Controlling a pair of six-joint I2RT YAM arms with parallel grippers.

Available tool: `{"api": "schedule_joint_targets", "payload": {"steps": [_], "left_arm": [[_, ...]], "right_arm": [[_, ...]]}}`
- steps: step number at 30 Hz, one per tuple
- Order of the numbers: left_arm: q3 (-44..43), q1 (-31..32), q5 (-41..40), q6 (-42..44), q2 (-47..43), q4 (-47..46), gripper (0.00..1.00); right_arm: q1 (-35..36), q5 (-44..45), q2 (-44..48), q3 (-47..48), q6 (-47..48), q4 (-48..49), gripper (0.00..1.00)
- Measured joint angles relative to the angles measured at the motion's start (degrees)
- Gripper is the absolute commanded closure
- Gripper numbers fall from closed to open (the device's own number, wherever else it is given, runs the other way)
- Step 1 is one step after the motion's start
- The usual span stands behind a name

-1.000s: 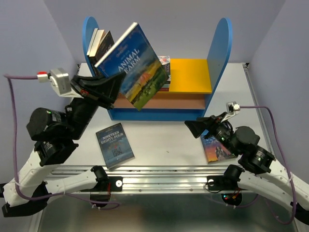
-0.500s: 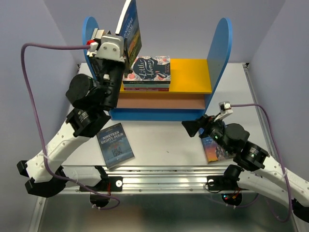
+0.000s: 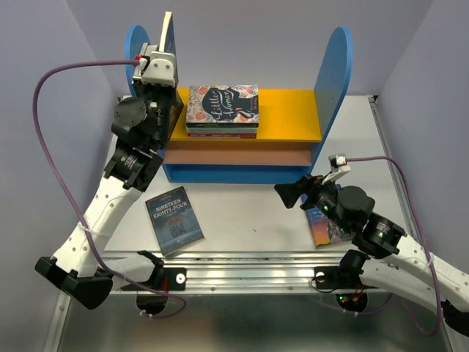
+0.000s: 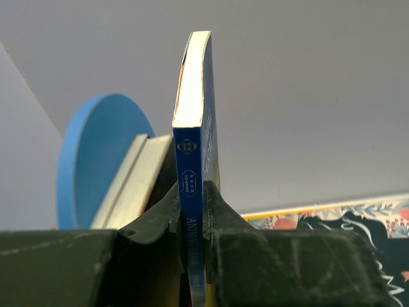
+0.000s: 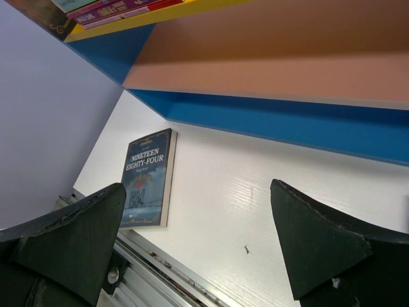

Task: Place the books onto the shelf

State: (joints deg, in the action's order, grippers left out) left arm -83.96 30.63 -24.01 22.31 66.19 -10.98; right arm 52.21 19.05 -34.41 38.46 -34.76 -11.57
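Observation:
I need to keep holding Animal Farm in my left gripper and should lower it about 9 cm and move it about 2 cm outward, until the book's lower edge rests on the yellow board. It's too early to let go, because the book has its top point(image 3: 166, 31) well above the leaning books.
My left gripper point(image 3: 167, 86) point(image 4: 192, 187) is shut on the spine of a dark blue book, Animal Farm point(image 3: 168, 31) point(image 4: 193, 109). It holds the book upright and edge-on over the yellow board, just right of the shelf's point(image 3: 335, 67) left blue panel point(image 4: 96, 160). Two books point(image 4: 137, 182) lean against that panel beside the held one. Nineteen Eighty-Four point(image 3: 174, 220) point(image 5: 146, 176) lies flat on the table in front of the shelf. Another book point(image 3: 323, 229) lies partly under my right arm. My right gripper point(image 3: 293, 193) point(image 5: 198, 236) is open above the table, holding nothing.
A floral Little Women book point(image 3: 223, 103) tops a flat stack on the yellow board point(image 3: 289, 114). The pinkish-brown lower board point(image 5: 287, 57) and blue base point(image 5: 287, 125) face my right gripper. A metal rail point(image 3: 242, 275) runs along the near table edge.
The left arm has swung Animal Farm from a tilted, cover-up pose to upright and edge-on, shifting it left toward the left blue panel. The right gripper crept slightly left, still open.

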Motion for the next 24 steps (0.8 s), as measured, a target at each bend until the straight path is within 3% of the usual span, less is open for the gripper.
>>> {"api": "schedule_joint_targets", "payload": {"steps": [6,24], "left_arm": [[6.8,-3.48,3.28,-3.15,0.2,0.39,1.0],[12.24,-3.76,2.32,-8.76,-1.49,0.07,1.0]], "right_arm": [[0.0,0.0,-0.66,0.0,0.11,0.0,0.0],[0.0,-0.87,-3.93,0.02,0.74,-0.02,0.0]]}}
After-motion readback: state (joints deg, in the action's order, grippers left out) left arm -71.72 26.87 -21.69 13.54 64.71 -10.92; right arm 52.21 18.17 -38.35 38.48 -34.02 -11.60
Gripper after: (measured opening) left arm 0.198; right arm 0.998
